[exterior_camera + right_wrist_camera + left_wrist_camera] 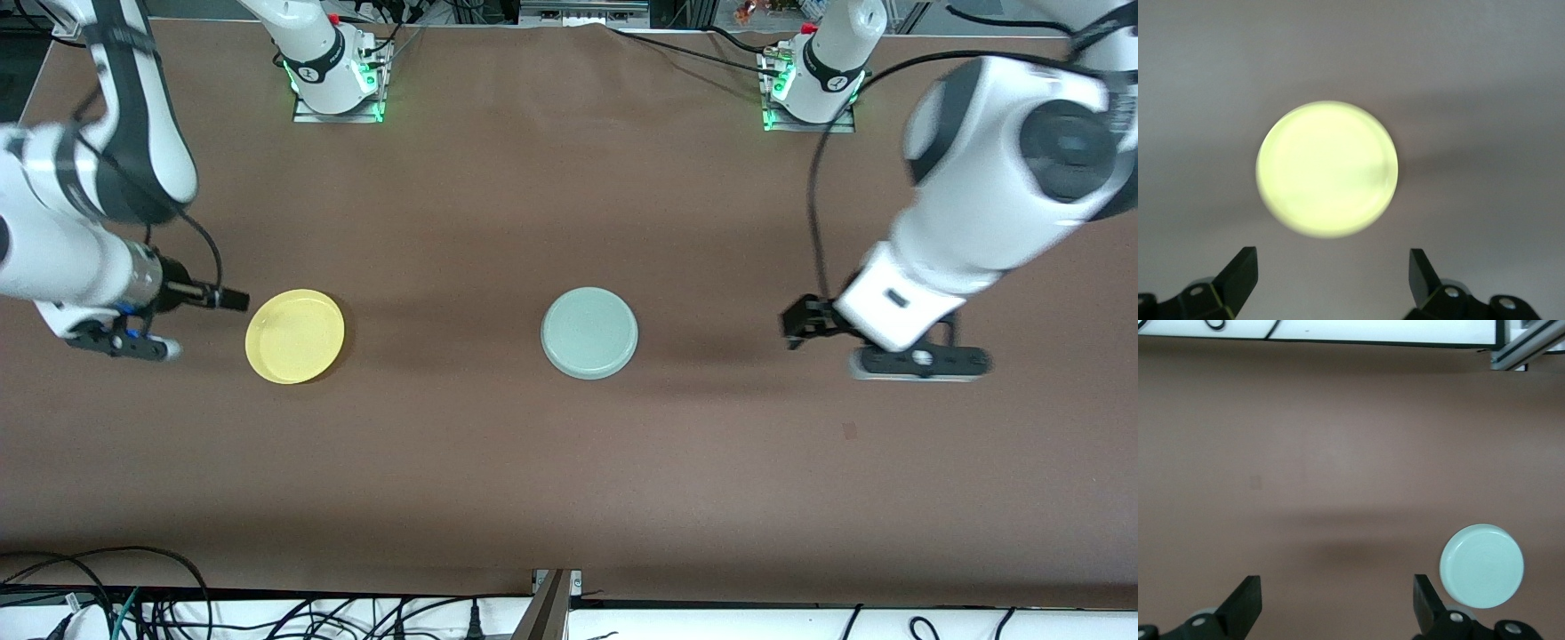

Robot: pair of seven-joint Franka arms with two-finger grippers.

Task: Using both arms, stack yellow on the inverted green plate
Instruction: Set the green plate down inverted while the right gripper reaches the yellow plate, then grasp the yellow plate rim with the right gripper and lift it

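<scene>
I will grab the yellow plate by its rim (255, 332) with my right gripper next. Then I will stack it on the inverted green plate.
The yellow plate (294, 335) lies rim up on the brown table toward the right arm's end. It also shows in the right wrist view (1327, 169). The green plate (589, 332) lies upside down at the table's middle, flat underside up, and shows in the left wrist view (1481, 565). My right gripper (233, 300) is open and empty, raised well above the table near the yellow plate and not touching it; in its own view (1331, 277) the jaws stand wide apart. My left gripper (794, 325) is open and empty (1337, 603), over bare table, well apart from the green plate.
The two arm bases (336, 84) (811, 89) stand along the table's edge farthest from the front camera. Cables (133, 604) and a metal bar (551, 604) run below the table's nearest edge. A small dark mark (849, 431) is on the cloth.
</scene>
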